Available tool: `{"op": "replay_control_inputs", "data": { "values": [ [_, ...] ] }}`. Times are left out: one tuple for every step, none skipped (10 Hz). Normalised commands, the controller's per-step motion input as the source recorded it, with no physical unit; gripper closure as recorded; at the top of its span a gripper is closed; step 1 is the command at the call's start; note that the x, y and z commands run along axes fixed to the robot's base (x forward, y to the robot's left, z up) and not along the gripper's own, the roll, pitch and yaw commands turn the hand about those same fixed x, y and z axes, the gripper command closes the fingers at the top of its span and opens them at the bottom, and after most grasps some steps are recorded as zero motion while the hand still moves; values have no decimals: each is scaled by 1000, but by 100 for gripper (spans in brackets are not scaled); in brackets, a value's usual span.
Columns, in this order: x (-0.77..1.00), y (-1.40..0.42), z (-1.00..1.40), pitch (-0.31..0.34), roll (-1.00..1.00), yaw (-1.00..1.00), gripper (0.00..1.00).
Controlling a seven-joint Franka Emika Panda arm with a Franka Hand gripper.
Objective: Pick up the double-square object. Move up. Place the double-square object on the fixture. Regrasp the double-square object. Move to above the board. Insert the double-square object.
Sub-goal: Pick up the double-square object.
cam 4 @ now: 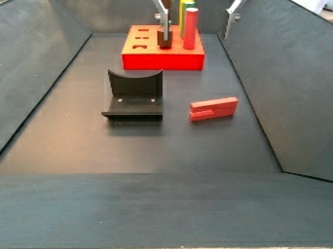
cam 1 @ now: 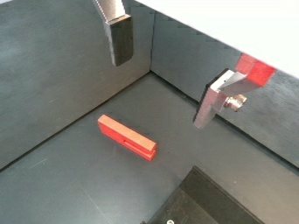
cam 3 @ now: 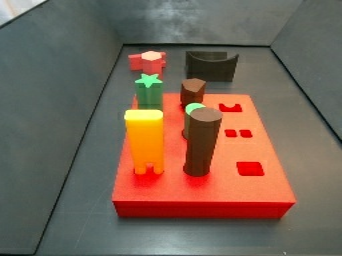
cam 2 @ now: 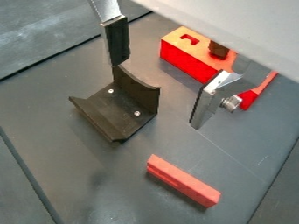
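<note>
My gripper should next grab the double-square object by one end of its peg, to set the object on the fixture (cam 3: 211, 62).
The double-square object (cam 4: 215, 108) is a slim red peg lying flat on the dark floor, to the right of the fixture (cam 4: 134, 94). It also shows in both wrist views (cam 1: 126, 137) (cam 2: 183, 179). The fixture (cam 2: 117, 109) is a dark bracket with a curved cutout. The red board (cam 3: 201, 190) lies on the floor and shows at the far end in a side view (cam 4: 163, 58). My gripper (cam 2: 163, 74) is open and empty, high above the floor. In a wrist view (cam 1: 167, 74) the peg lies below it, not between the fingers (cam 1: 121, 39).
Standing in the board are a tall yellow block (cam 3: 143, 140), a dark brown cylinder (cam 3: 202, 140), a green star peg (cam 3: 148, 90) and another brown peg (cam 3: 193, 92). A pink-red hexagonal peg (cam 3: 148, 62) stands behind. Grey walls (cam 4: 260, 78) enclose the floor.
</note>
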Motion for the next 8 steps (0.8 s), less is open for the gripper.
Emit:
{"op": "replay_control_inputs", "data": {
  "values": [
    [-40,0,0,0,0,0,0],
    [-700,0,0,-134,0,-406,0],
    [-240,3,-509,-39,0,-646,0],
    [-260,3,-674,-29,0,-934,0],
    [-43,0,-831,-50,-19,-1000,0],
    [-34,0,-789,-129,0,-1000,0],
    [-49,0,-797,-141,-9,-1000,0],
    [-49,0,-794,-144,-10,-1000,0]
  ]
}}
